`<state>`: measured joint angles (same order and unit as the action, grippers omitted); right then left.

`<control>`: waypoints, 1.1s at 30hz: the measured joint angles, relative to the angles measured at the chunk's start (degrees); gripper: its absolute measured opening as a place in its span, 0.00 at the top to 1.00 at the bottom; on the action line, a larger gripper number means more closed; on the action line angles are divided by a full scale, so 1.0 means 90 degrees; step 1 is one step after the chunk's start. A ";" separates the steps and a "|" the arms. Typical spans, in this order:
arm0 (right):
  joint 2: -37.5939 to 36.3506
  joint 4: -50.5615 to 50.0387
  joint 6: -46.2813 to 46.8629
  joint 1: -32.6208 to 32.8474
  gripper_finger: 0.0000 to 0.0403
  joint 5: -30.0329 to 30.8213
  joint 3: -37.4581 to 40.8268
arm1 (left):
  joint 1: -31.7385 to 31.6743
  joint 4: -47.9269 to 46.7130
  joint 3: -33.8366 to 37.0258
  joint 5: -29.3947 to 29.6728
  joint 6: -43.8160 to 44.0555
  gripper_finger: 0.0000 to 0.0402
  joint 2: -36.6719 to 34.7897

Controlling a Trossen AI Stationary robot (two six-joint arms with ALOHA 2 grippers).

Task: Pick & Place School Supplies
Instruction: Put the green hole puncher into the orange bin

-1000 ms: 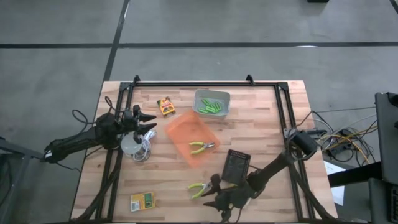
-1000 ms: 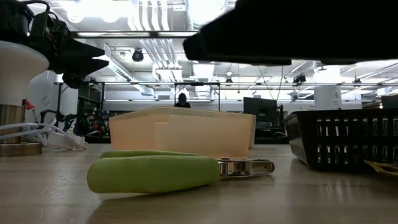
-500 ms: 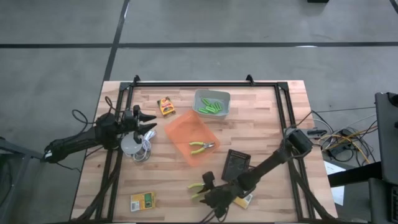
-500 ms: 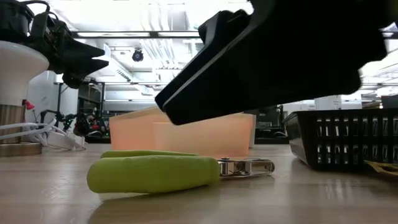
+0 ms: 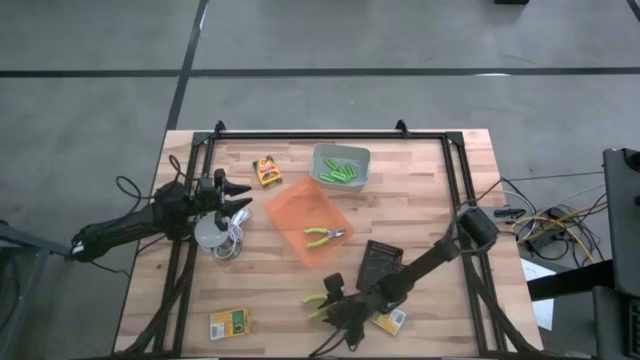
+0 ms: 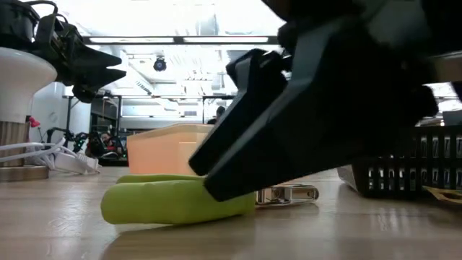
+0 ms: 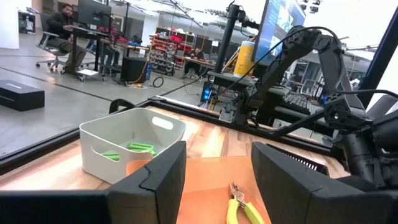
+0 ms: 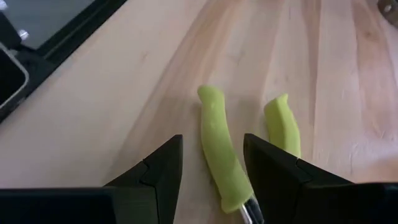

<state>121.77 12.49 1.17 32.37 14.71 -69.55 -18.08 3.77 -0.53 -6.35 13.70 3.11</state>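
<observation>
The pliers need to go in the orange bin, so the right gripper next needs to grab them by one green handle [image 8: 219, 149].
A pair of green-handled pliers [image 5: 316, 303] lies flat on the wood near the table's near edge. My right gripper [image 5: 336, 306] is open and low over it. Its fingers stand on either side of one handle [image 8: 219, 149]; the other handle [image 8: 283, 124] lies outside them. In the low view my right gripper [image 6: 231, 177] comes down slanting onto the pliers [image 6: 173, 201]. A second pair of pliers [image 5: 325, 236] lies in the orange bin [image 5: 290, 205]. Lime-green sticks [image 5: 340, 171] lie in the grey bin. Printed boxes [image 5: 265, 170] [image 5: 229, 322] rest flat on the table. My left gripper [image 5: 238, 195] waits open at the table's left. My right gripper straddles one green handle [image 8: 219, 149] of the pliers toward the metal jaws, coming slanting from above and lying along it. Whether a finger [image 6: 216, 189] touches the handle, I cannot tell. The pliers rest flat on the table.
A black basket [image 5: 380, 264] sits just right of the pliers, under my right arm. A white round thing with a coiled cable [image 5: 214, 236] stands below my left gripper [image 7: 217, 149]. Another printed box [image 5: 391, 320] shows under my right arm. A black frame borders the table.
My right gripper has moved toward the table's left and down, from beside the pliers to low over them, and its fingers now stand around one handle. The pliers have stayed where they were.
</observation>
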 joint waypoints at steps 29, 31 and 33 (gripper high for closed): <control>0.0229 -0.0274 -0.0001 -0.0365 0.68 -0.0671 -0.0164 | -0.0001 -0.0023 0.0001 0.0000 0.0000 0.53 0.0002; 0.0229 -0.0278 -0.0009 -0.0368 0.71 -0.0710 -0.0164 | -0.0001 -0.0022 0.0002 0.0000 0.0001 0.53 0.0002; 0.0229 -0.0288 -0.0012 -0.0365 0.75 -0.0710 -0.0164 | -0.0001 -0.0023 0.0001 0.0000 0.0001 0.53 0.0002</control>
<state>123.83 9.90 1.07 29.08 8.32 -71.02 -18.09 3.56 -0.52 -6.35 13.72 3.14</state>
